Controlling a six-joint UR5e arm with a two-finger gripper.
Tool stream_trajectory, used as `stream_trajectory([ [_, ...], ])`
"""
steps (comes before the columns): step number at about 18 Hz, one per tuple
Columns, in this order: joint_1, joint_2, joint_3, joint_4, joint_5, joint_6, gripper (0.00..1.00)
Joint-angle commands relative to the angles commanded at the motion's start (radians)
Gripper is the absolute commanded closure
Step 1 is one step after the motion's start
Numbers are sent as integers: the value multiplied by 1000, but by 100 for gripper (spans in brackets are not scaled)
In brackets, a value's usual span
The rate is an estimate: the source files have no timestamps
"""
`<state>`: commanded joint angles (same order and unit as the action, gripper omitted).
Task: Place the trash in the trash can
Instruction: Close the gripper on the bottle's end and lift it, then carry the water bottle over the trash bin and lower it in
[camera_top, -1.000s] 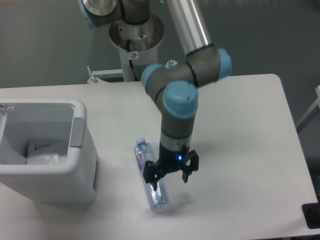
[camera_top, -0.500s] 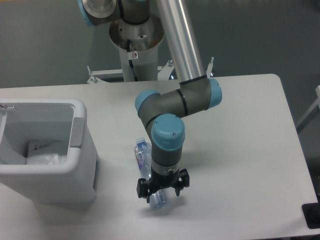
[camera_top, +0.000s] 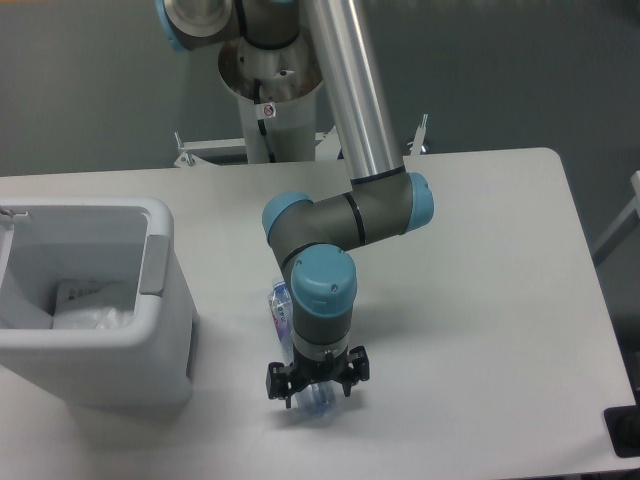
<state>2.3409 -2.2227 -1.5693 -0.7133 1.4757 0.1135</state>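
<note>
My gripper should next pick up the clear plastic bottle (camera_top: 283, 305) by its clear base end (camera_top: 316, 398), to drop it into the trash can.
A small clear plastic bottle (camera_top: 283, 305) with a blue-purple label lies on the white table, its cap end pointing away from me. My gripper (camera_top: 316, 389) hangs straight down over the bottle's near end, its fingers open and straddling the clear base. The arm's wrist hides the bottle's middle. At the left stands the boxy white trash can (camera_top: 165, 300), and a thin clear plastic bag (camera_top: 92, 305) lies inside it.
The arm's base column (camera_top: 272, 95) rises at the back edge of the table (camera_top: 480, 300). The table's front edge runs just below the gripper.
The gripper has moved left and down toward the front edge, from beside the bottle to over its near end. The bottle has hardly shifted.
</note>
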Motion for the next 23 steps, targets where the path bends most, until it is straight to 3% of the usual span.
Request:
stream_trajectory([
  [3,0,-2,0,0,0,0,2],
  [9,0,6,2,0,2,0,35],
  [18,-2,18,5,3,0,2,41],
  [19,-2,38,8,5,0,5,41],
  [20,3,143,15,5,-6,5,41],
  [23,12,254,49,6,-9,2,41],
])
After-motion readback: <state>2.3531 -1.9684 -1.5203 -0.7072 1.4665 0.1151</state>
